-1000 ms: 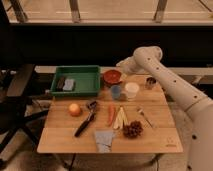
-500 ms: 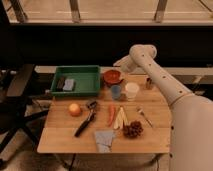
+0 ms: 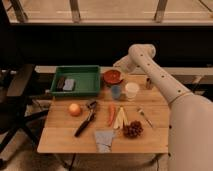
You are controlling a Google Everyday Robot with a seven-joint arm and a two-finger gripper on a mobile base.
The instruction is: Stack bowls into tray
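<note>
The red-orange bowl should go into the green tray point(image 3: 90, 80) as part of the stack, so my gripper should next grab the bowl by its rim point(image 3: 115, 70).
A round red-orange bowl point(image 3: 113, 77) sits on the wooden table just right of the green tray point(image 3: 90, 80). The tray stands at the table's back left, and a dark item and a grey-blue pad lie in its left end. My white arm bends at the back right and reaches left. My gripper point(image 3: 119, 65) hangs open just above the bowl's far rim, with nothing held in it.
In front of the bowl stand a blue cup point(image 3: 116, 91) and a white cup point(image 3: 132, 90). Further forward lie an orange fruit point(image 3: 74, 109), a black-handled utensil point(image 3: 86, 120), a carrot point(image 3: 111, 114), a dark cluster point(image 3: 133, 130) and a grey cloth point(image 3: 104, 140). A chair point(image 3: 20, 90) stands at the left.
The arm has swung a little left, bringing the gripper closer over the bowl. The objects on the table have not moved.
</note>
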